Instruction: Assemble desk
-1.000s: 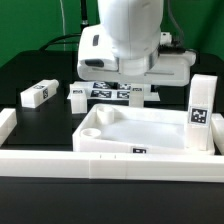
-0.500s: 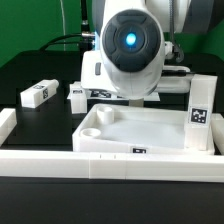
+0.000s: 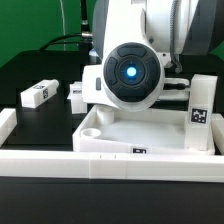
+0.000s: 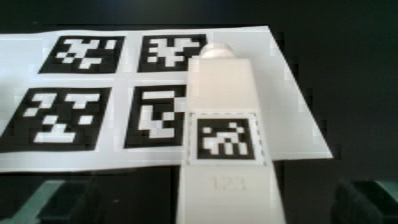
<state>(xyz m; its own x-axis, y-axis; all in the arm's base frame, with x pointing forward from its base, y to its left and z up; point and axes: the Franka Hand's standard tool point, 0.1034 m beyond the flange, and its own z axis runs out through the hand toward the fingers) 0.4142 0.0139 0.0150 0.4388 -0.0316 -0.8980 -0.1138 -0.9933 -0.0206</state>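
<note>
My gripper closes on the white leg's near end (image 4: 228, 195) next, since in the wrist view my fingers reach down on either side of the leg's near end.
The desk's white tray-like top (image 3: 120, 141) lies at the front, and one tagged leg (image 3: 200, 112) stands upright at its corner on the exterior view's right. Another white leg (image 4: 222, 110) lies on the marker board (image 4: 89, 90), its tag facing up. My gripper (image 4: 217, 205) is open and straddles this leg's near end, with a dark fingertip (image 4: 45, 205) on either side and not touching it. In the exterior view the arm's round wrist (image 3: 130, 75) hangs low behind the top and hides the gripper and that leg.
Two more tagged legs (image 3: 37, 94) (image 3: 76, 96) lie on the black table at the exterior view's left. A long white border rail (image 3: 110, 165) runs along the front and another (image 3: 6, 125) stands at the left.
The arm has come down and turned its wrist toward the camera, so it now covers the marker board and the leg on it. The jaws have stayed open.
</note>
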